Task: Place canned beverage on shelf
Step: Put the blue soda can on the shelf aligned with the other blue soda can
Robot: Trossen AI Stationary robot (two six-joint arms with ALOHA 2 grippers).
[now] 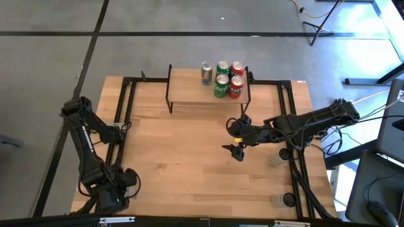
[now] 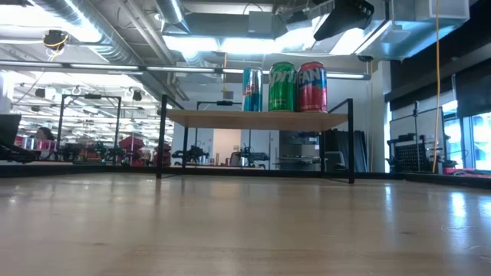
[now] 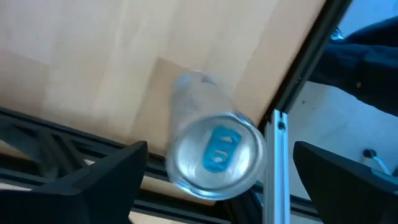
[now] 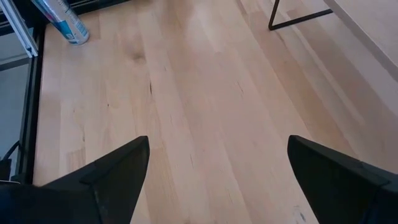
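The silver can needs to be placed upright on the shelf. My left gripper should next grab the can just under its blue-tabbed top rim.
The shelf stands at the table's far middle. Several cans stand upright on its wood top: a blue-silver one, two green and two red. Three of them show in the low view. Another silver can with a blue tab stands upright on the table by the left black rail. It also shows in the right wrist view. My left gripper is open above it, one finger on either side, apart from it. My right gripper is open and empty, right of the table's middle.
Black metal rails run along the table's left, right and far sides. Two pale round things stand by the right rail under my right arm. Bare wood lies between the two grippers and in front of the shelf.
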